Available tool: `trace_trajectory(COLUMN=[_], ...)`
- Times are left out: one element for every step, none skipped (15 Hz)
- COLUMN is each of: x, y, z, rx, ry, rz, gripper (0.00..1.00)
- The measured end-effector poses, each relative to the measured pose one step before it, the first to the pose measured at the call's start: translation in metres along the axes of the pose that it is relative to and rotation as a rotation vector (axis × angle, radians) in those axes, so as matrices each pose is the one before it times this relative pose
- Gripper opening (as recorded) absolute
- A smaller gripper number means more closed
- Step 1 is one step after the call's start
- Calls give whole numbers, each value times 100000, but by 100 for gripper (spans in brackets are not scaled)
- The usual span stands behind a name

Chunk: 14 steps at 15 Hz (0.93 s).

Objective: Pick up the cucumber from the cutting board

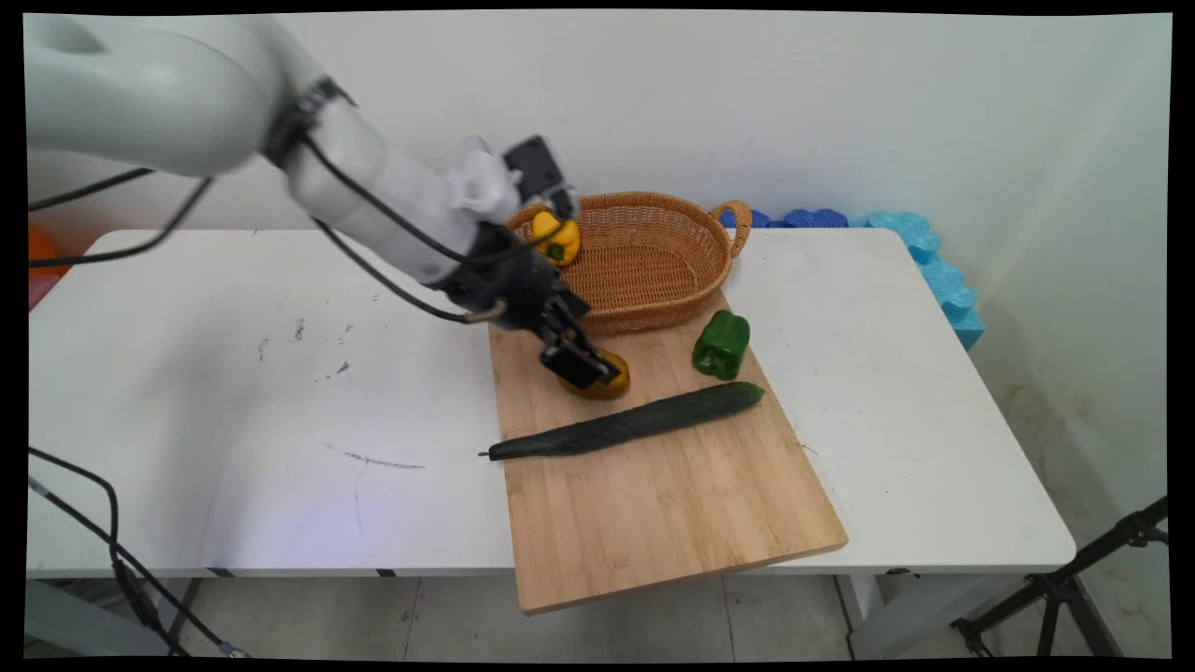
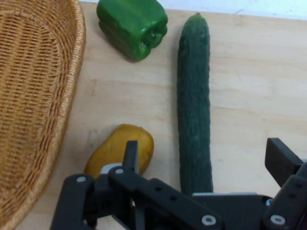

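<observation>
I will grab the long dark cucumber around its middle with my gripper next. Then I will lift it into the wicker basket with my gripper.
My gripper hangs low over the far left part of a wooden cutting board, open. In the hand view the gripper has its fingers wide apart. One finger lies over a yellow-orange mango; the other is beyond a long dark cucumber. In the main view the mango shows partly behind the gripper, and the cucumber lies across the board just in front of it. Nothing is held.
A green bell pepper lies on the board's far right, also in the hand view. Behind the board stands a wicker basket, its wall close by, with a yellow pepper inside. Blue foam pieces line the wall.
</observation>
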State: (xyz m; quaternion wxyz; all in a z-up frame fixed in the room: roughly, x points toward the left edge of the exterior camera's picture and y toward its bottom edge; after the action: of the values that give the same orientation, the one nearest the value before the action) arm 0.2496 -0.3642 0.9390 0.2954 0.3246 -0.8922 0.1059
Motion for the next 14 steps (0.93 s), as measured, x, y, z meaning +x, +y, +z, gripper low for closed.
trace_trajectory(x=[304, 193, 348, 253, 149, 254, 213, 176, 112, 112, 92, 47, 49, 41], y=[-39, -6, 43, 55, 57, 83, 59, 20, -2, -22, 23, 21, 23, -2], z=[1152, 740, 1261, 988, 627, 1019, 931, 861, 666, 714, 640, 497, 524, 472], rx=[159, -36, -299, -338, -333, -518, -465, -398, -323, -393, -407, -306, -328, -226], ry=[-802, -534, -863, -684, -481, -674, -606, -572, -460, -471, -429, -366, -428, -367], rz=[-609, -336, -392, -302, -166, -252, -212, -66, 57, 309, 594, 518, 667, 855], gripper=[100, 100, 100, 100, 100, 100, 100, 100, 100, 100, 100, 100, 100, 100])
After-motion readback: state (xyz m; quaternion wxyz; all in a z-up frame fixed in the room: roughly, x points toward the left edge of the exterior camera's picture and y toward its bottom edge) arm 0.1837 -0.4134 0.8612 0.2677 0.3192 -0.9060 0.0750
